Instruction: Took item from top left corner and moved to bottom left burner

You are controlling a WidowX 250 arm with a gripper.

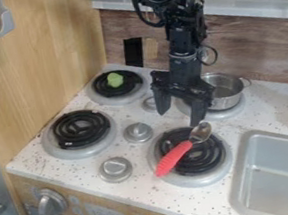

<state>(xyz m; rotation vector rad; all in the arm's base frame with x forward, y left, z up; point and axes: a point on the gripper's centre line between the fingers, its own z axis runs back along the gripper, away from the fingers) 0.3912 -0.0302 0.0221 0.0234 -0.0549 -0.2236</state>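
To move the small green item onto the empty front burner, my gripper next needs to grab its rounded sides.
My gripper [180, 112] hangs open over the middle of the stove, its two fingers spread with nothing between them. A small green item [114, 80] rests on the back left burner [131, 87], to the left of and farther back than my gripper. The front left burner [81, 129] has a black coil in a grey ring and holds nothing.
A red-handled spoon [174, 158] lies across the front right burner, just below my gripper. A metal pot [227, 90] stands on the back right burner, close behind the right finger. Grey knobs [137, 132] sit between the burners. A sink [277, 171] is at the right, a wooden wall [45, 57] at the left.
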